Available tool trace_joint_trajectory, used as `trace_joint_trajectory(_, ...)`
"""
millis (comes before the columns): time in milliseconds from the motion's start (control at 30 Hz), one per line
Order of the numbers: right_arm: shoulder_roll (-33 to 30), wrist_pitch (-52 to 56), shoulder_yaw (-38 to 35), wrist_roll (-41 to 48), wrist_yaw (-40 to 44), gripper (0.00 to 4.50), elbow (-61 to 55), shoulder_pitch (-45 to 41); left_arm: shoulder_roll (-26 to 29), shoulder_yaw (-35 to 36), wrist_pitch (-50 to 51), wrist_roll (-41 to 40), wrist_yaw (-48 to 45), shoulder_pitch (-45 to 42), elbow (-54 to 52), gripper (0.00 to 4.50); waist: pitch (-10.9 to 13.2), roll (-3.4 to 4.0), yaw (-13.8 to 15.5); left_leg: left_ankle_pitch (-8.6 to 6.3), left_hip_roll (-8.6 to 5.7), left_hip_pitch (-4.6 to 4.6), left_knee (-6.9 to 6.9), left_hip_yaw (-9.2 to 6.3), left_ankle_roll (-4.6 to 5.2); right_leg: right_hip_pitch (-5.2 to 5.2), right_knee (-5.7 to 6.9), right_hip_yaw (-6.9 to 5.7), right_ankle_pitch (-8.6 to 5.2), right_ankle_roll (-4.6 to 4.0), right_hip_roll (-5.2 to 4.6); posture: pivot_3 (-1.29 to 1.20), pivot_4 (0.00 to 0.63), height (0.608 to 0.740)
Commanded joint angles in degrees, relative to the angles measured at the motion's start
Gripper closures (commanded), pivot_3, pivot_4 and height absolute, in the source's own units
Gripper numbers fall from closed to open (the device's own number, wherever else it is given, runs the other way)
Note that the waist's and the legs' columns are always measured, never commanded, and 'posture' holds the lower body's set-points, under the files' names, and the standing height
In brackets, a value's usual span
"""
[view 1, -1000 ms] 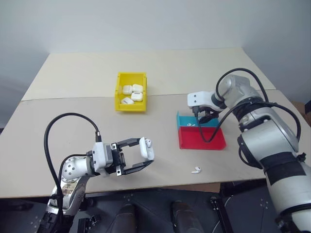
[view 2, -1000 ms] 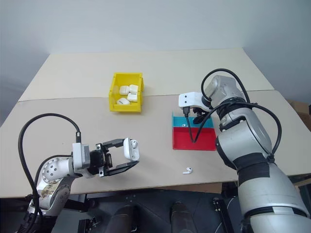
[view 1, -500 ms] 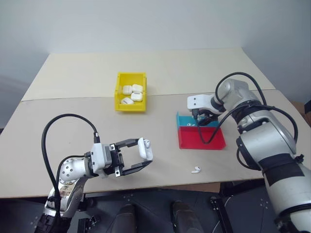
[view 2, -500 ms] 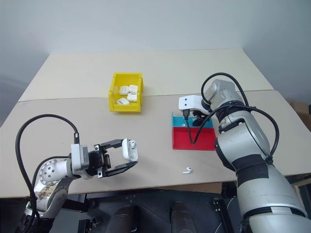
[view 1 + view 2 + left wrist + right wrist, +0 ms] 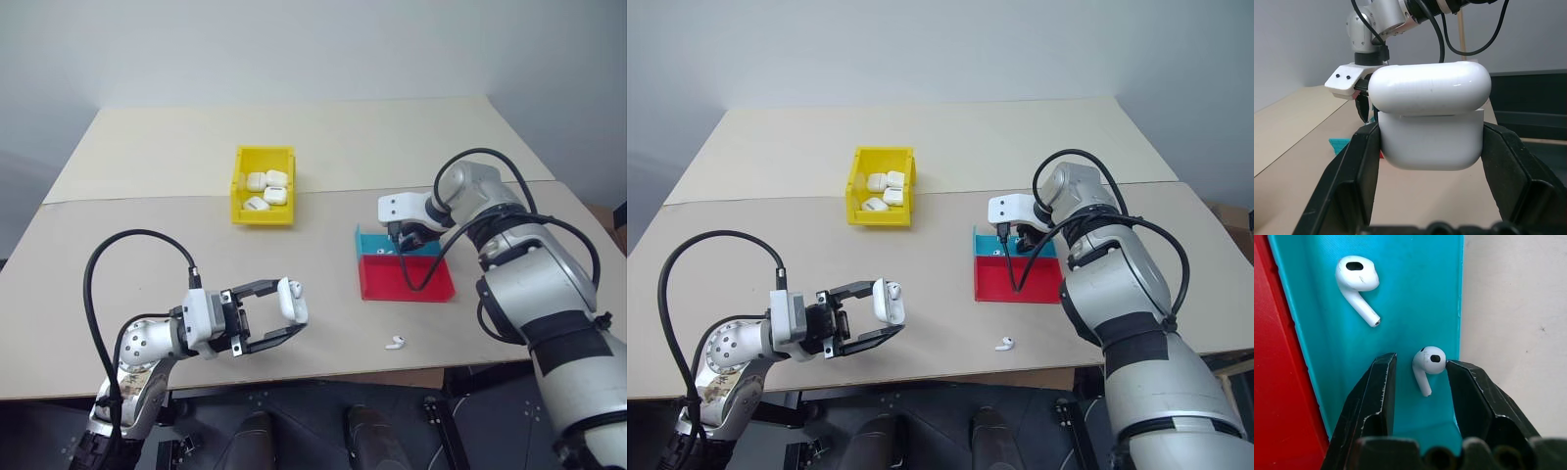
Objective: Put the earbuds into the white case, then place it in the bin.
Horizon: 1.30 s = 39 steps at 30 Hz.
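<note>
My right gripper is to grab the earbud by its rounded head (image 5: 1432, 359) next, so that it can fit the earbud into the white case.
My left gripper (image 5: 291, 309) is shut on the white case (image 5: 294, 301), holding it above the table's front left with its lid flipped up; in the left wrist view the case (image 5: 1430, 120) sits between both fingers. My right gripper (image 5: 406, 241) points down into the blue end of the tray (image 5: 409, 281). Its fingers stand open on either side of one of the earbuds (image 5: 1427, 363). A second earbud (image 5: 1356, 278) lies on the same blue floor. A third (image 5: 395, 343) lies on the table near the front edge. The yellow bin (image 5: 263, 216) stands at the middle left.
Several white cases (image 5: 266, 188) lie inside the bin. The tray's red part (image 5: 1019, 279) is bare. A black cable (image 5: 419, 262) hangs from the right arm over the tray. A seam crosses the table behind the bin.
The right arm's elbow has sunk a little over the tray. The left gripper and the case have kept still.
</note>
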Motion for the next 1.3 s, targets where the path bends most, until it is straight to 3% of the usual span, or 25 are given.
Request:
trace_joint_trajectory(33, -0.43, -1.06, -0.88, -0.25, -0.34, 2.41, -0.31, -0.13, 0.18, 0.47, -1.48, 0.01, 0.23, -0.32, -1.99, 1.72, 0.0, 0.0, 0.01, 0.0, 0.0, 0.0, 0.0, 0.0, 0.0, 0.0, 0.0, 0.0, 0.0, 0.0, 0.0, 0.0, 0.15, 0.74)
trace_joint_trajectory(667, -0.33, -2.51, -1.08, -0.49, -0.65, 2.41, -0.37, 0.44, 0.91, 0.74, -0.98, -0.36, 0.56, 0.06, -2.48, 1.72, 0.0, 0.0, 0.0, 0.01, 0.0, 0.01, 0.0, 0.0, -0.02, 0.01, 0.01, 0.0, 0.0, 0.0, 0.0, 0.0, 0.15, 0.74)
trace_joint_trajectory(800, -0.33, -2.33, -1.43, -0.32, -1.23, 3.33, -0.33, 0.64, 0.95, 0.69, -0.83, -0.39, 0.62, 0.1, -2.6, 1.72, 0.0, 0.0, 0.01, 0.01, 0.0, 0.02, 0.0, 0.0, -0.02, 0.02, 0.01, 0.0, 0.0, 0.0, 0.0, 0.0, 0.15, 0.74)
trace_joint_trajectory(1300, -0.4, -1.9, -1.45, -0.85, -1.95, 3.33, -0.26, 1.07, 0.83, 0.53, -0.7, -0.38, 0.74, -0.12, -2.62, 1.72, -0.01, 0.01, 0.02, 0.05, 0.0, 0.13, 0.01, 0.0, -0.05, 0.12, 0.03, 0.0, 0.01, -0.01, 0.0, 0.0, 0.15, 0.74)
